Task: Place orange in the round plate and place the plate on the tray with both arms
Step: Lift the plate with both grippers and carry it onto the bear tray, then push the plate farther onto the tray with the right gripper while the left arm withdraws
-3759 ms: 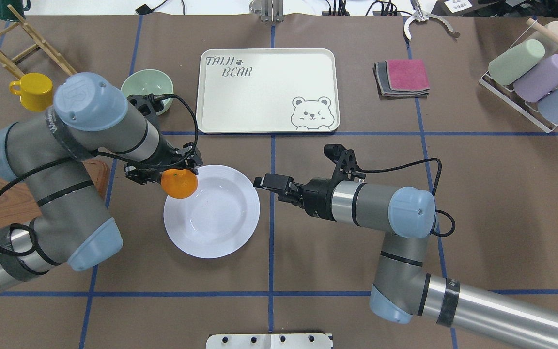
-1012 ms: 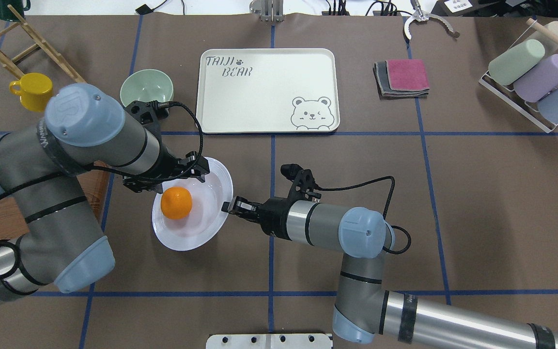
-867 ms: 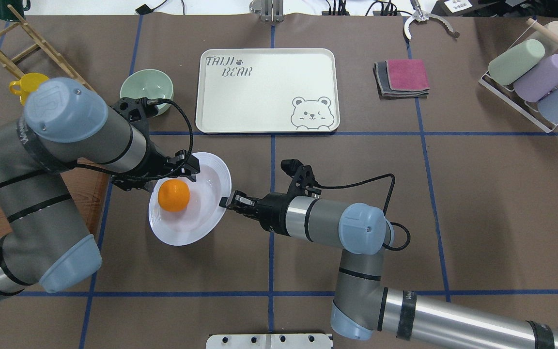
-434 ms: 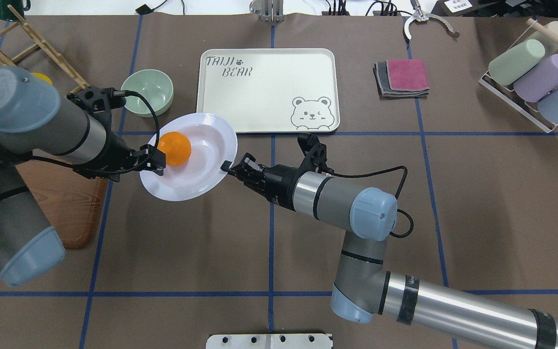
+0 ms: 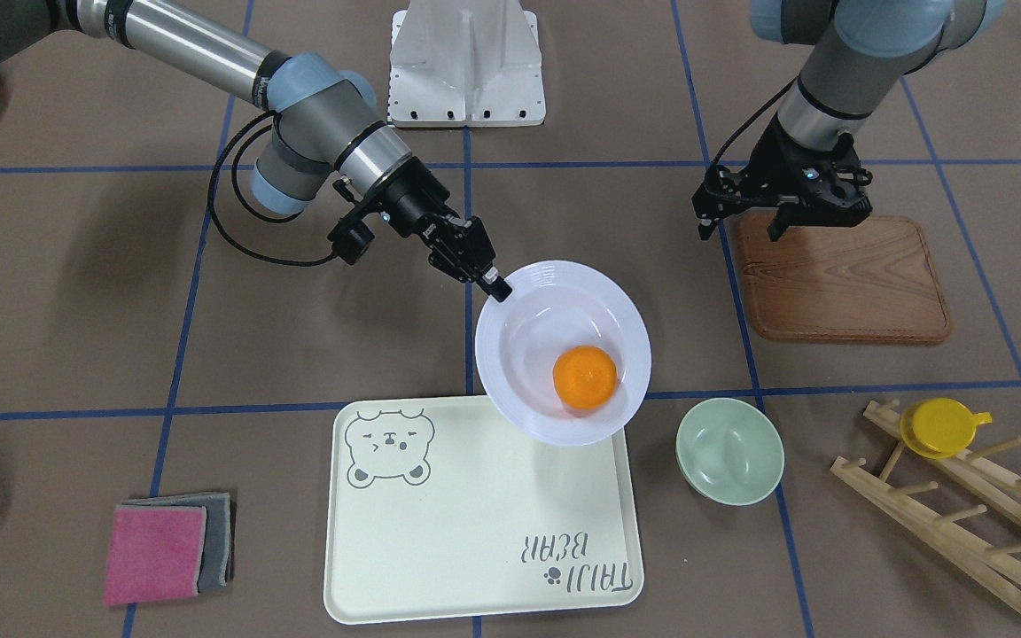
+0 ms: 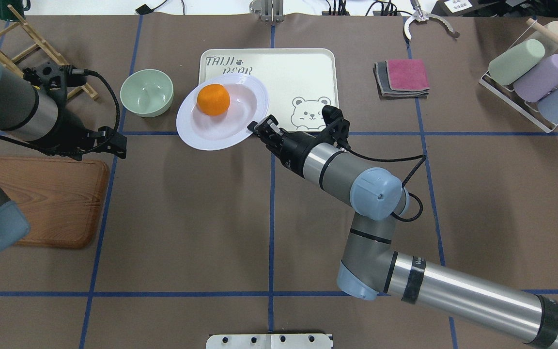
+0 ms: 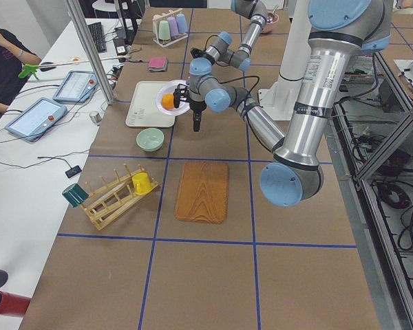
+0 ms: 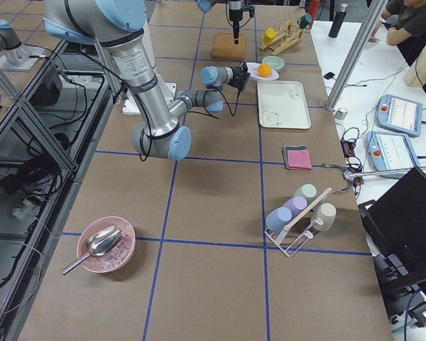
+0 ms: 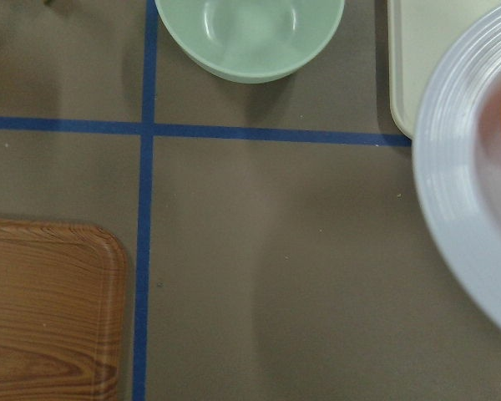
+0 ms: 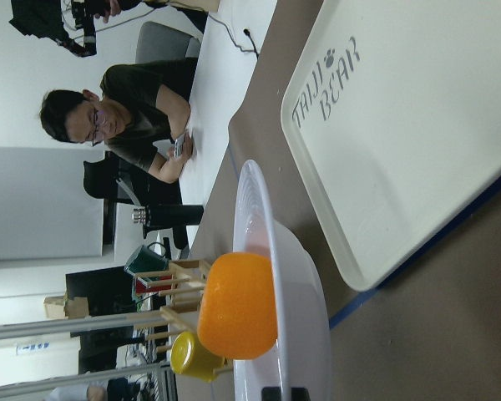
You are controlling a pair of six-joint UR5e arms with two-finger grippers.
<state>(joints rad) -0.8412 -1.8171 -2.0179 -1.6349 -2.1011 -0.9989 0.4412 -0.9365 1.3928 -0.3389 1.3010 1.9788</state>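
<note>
Most of the plate hangs past the tray's edge, so it's too early to let go and my right gripper must keep holding it. It should first move about 8 cm across, farther over the tray, and about 5 cm down, so that the plate's base rests inside the tray.
The orange (image 6: 213,99) lies in the round plate (image 6: 233,128), toward its far-left side. My right gripper (image 6: 258,128) is shut on the plate's near-right rim and holds it alone, above the table. The plate overlaps the near-left corner of the tray (image 6: 288,72). In the front-facing view the orange (image 5: 585,377) sits low in the plate (image 5: 528,301), with the right gripper (image 5: 494,288) at its rim. The right wrist view has the orange (image 10: 238,305) against the plate's (image 10: 305,326) wall. My left gripper (image 5: 741,230) hangs open and empty by the wooden board, well apart from the plate.
A pale-green bowl (image 6: 147,92) stands just left of the plate. The wooden board (image 6: 49,201) lies at near left. A yellow cup (image 5: 940,425) sits on a wooden rack. Folded cloths (image 6: 402,77) and a rack of cups (image 6: 531,72) are at far right.
The left gripper dropped the orange into the plate; the right gripper lifted the plate toward the tray. Now the left has drawn back left, while the right carried it on.
</note>
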